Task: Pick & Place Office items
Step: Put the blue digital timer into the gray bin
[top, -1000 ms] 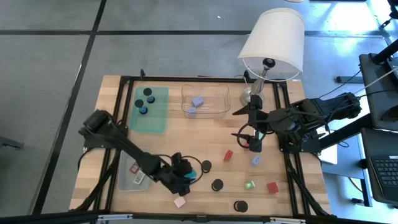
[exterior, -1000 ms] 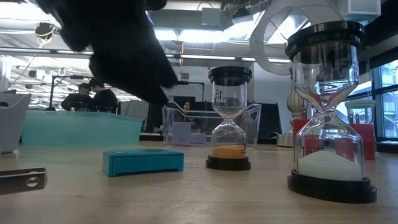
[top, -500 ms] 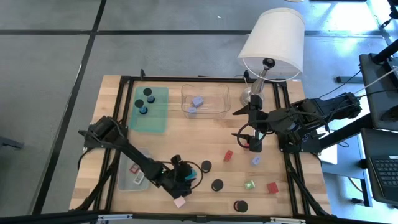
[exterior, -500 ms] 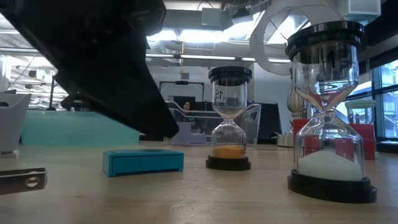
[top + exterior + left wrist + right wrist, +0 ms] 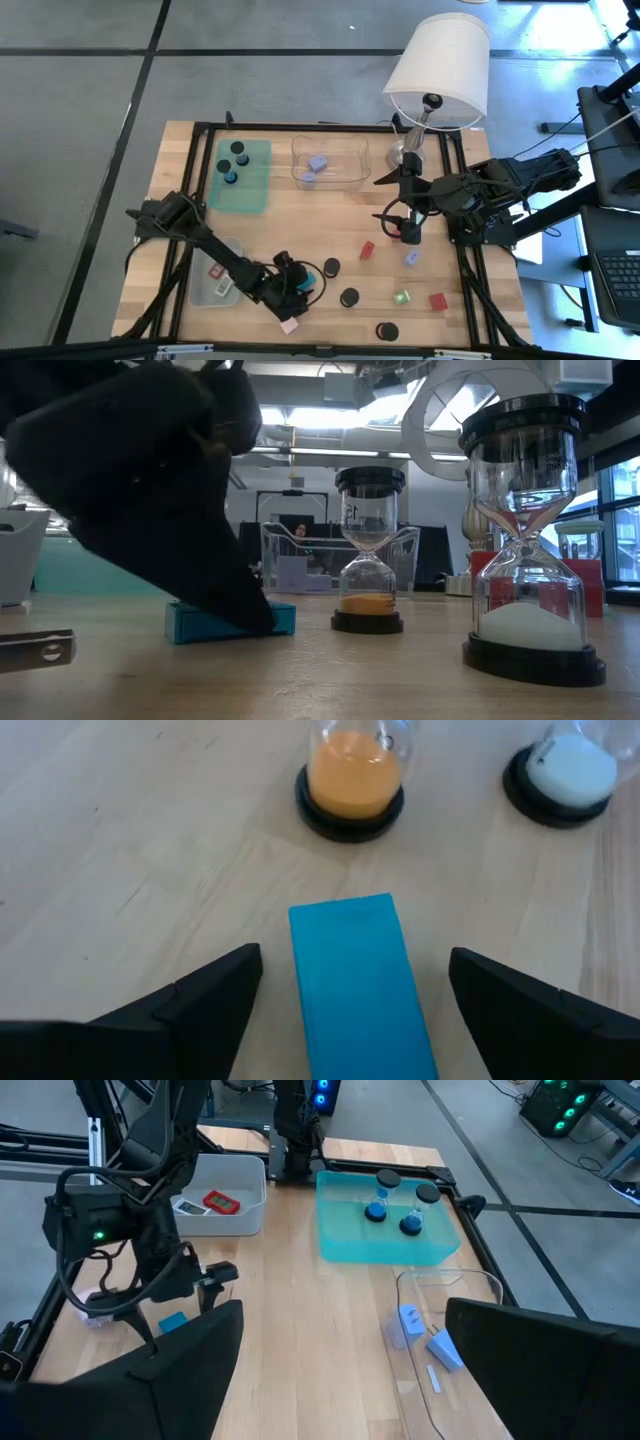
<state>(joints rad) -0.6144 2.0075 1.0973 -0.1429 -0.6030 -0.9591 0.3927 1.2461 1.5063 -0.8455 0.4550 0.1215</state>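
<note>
My left gripper needs to grab the teal block (image 5: 307,281) by its long sides next, to put the block in the grey tray (image 5: 206,291).
A teal block (image 5: 360,985) lies flat on the wooden table near its front edge (image 5: 303,284). My left gripper (image 5: 355,960) is low over it and open. One finger stands on each side of the block, with a gap showing on both. In the low view the gripper's dark bulk hides part of the block (image 5: 282,617). Beyond it stand an hourglass with orange sand (image 5: 352,780) and one with white sand (image 5: 565,775). My right gripper (image 5: 345,1350) hangs open, high above the table's right side (image 5: 405,225), with nothing in it.
Red (image 5: 367,250), lilac (image 5: 411,258), green (image 5: 401,298), red (image 5: 438,301) and pink (image 5: 289,325) blocks lie loose. A grey tray (image 5: 203,292) sits at front left. A teal tray (image 5: 256,190) and a clear tray (image 5: 345,178) are at the back, and a lamp (image 5: 437,70) at far right.
My left gripper has come down toward the teal block. In the low view its dark fingers have sunk from above the block to table height in front of it. The block has not moved.
</note>
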